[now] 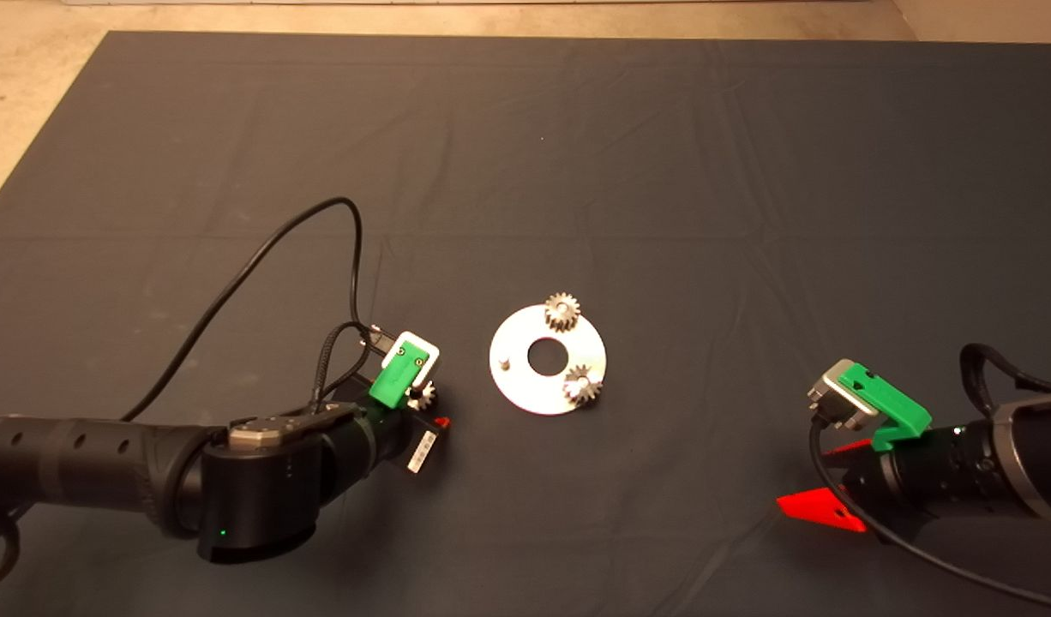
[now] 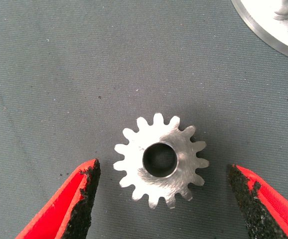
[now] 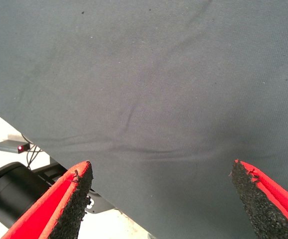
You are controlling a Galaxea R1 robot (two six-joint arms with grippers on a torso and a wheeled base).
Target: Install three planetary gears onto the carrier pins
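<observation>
My left gripper grabs the third gear's toothed rim (image 1: 429,391) next, leaving the gear's bore free for the bare pin.
A round silver disc (image 1: 525,390) lies at the mat's middle. Two planetary gears sit on its carrier pins: one at the far side (image 1: 562,311), one at the near right (image 1: 582,386). The third pin (image 1: 506,362), on the disc's left, is bare. The third gear (image 2: 160,160) lies flat on the mat left of the disc, partly hidden under the left gripper in the head view (image 1: 423,395). My left gripper (image 2: 161,199) hangs over it, open, one finger on each side, not touching. My right gripper (image 3: 161,199) is open and empty at the mat's right.
The disc's edge (image 2: 263,27) shows close to the loose gear in the left wrist view. A black cable (image 1: 260,257) loops over the mat behind the left arm. The mat's edge, the floor and a small box with a red light (image 3: 12,147) show in the right wrist view.
</observation>
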